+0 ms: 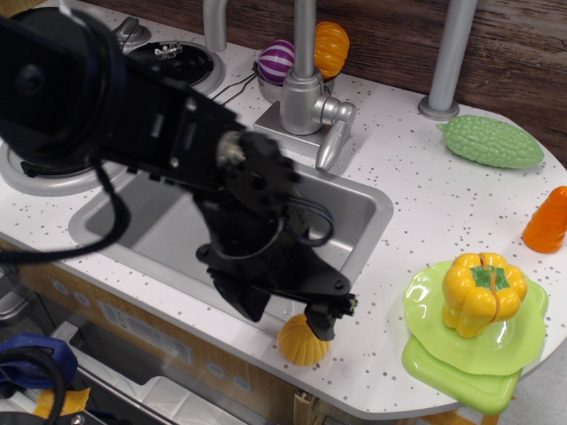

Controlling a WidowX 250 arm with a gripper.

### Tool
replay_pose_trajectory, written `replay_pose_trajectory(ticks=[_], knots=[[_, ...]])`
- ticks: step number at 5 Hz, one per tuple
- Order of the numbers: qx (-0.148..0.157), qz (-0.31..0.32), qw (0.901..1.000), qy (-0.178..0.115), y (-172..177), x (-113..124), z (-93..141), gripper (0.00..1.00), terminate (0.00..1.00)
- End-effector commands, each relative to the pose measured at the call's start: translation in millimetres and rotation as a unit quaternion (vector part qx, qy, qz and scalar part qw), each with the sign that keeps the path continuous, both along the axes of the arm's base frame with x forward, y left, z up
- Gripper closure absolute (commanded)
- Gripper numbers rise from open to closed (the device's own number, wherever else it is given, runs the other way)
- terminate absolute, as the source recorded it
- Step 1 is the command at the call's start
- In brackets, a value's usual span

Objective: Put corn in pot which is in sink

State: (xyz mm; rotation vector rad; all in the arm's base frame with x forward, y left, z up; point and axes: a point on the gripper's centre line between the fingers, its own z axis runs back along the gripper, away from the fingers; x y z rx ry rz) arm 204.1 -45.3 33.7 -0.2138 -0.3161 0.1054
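Next, my gripper grabs the ribbed sides of the corn [299, 343], to put it in the pot in the sink.
The corn [299, 343] is a small yellow-orange ribbed ball on the white counter's front edge, just in front of the grey sink [359, 212]. My black gripper [285, 314] hangs low over the sink's front rim with its jaws spread. One fingertip [322, 323] sits right above the corn and hides its top. The other finger [248, 303] is to the corn's left. Nothing is held. The pot is hidden behind my arm, which covers most of the basin.
A yellow bell pepper [483, 288] lies on green plates [461, 363] at the right. A green bumpy gourd [492, 142] lies behind the pepper, and an orange toy [547, 221] further right. The faucet [306, 97], a purple striped toy [279, 57] and an orange pumpkin [332, 44] stand behind the sink.
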Motion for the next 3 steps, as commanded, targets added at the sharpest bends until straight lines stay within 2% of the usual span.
replay_pose_trajectory(ticks=[1, 2, 3], knots=[[-0.023, 0.003, 0.9992, -0.032, 6.0, 9.1, -6.2, 0.0, 0.0], [0.0, 0.003, 0.9987, -0.051, 1.5, 7.3, -12.2, 0.0, 0.0], [0.042, -0.004, 0.997, -0.065, -6.2, 6.7, -14.4, 0.0, 0.0]])
